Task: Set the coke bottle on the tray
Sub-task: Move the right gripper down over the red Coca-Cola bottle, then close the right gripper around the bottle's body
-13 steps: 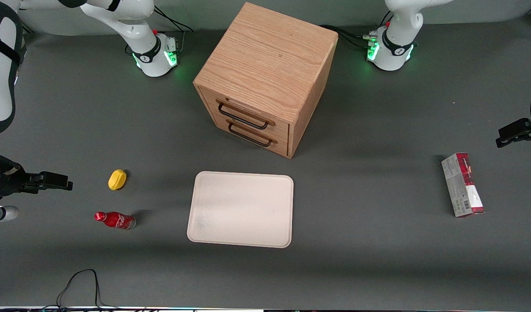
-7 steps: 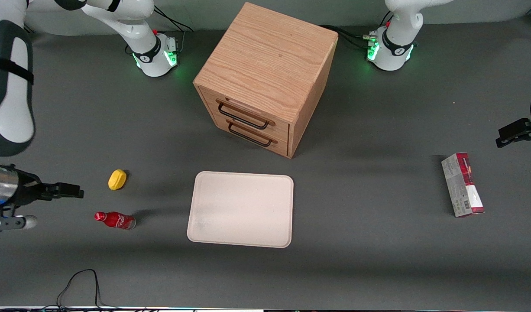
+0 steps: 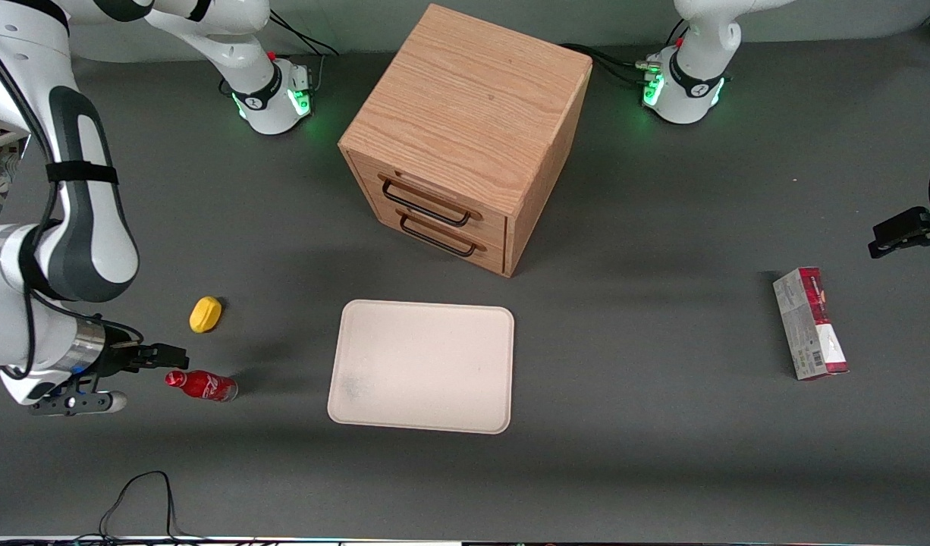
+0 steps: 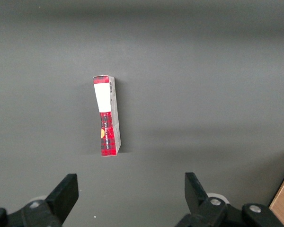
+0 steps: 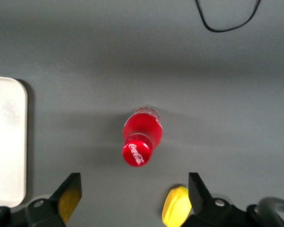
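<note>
The coke bottle should go onto the cream-white tray [image 3: 421,364], so the robot's gripper will grab it by its end with the cap [image 3: 175,378] next.
The coke bottle [image 3: 202,385] is a small red bottle on the grey table, toward the working arm's end, apart from the tray [image 3: 423,366]. In the right wrist view the coke bottle [image 5: 141,136] shows its red cap with white script facing the camera, and it looks upright. My gripper [image 3: 161,355] hovers above the table just beside the bottle's cap. It is open and empty, its fingers spread wide, and the bottle is not between the fingertips [image 5: 199,191]. The cream-white tray's corner [image 5: 7,142] shows in the wrist view.
A yellow lemon-shaped object [image 3: 205,314] lies farther from the front camera than the bottle, and close to one finger in the wrist view [image 5: 176,205]. A wooden drawer cabinet [image 3: 465,136] stands farther back than the tray. A red-and-grey box [image 3: 810,324] lies toward the parked arm's end. A black cable [image 3: 142,500] lies near the front edge.
My gripper has moved in from the table's end toward the coke bottle and nearer the front camera. More of the arm is now in view. The bottle and tray have not moved.
</note>
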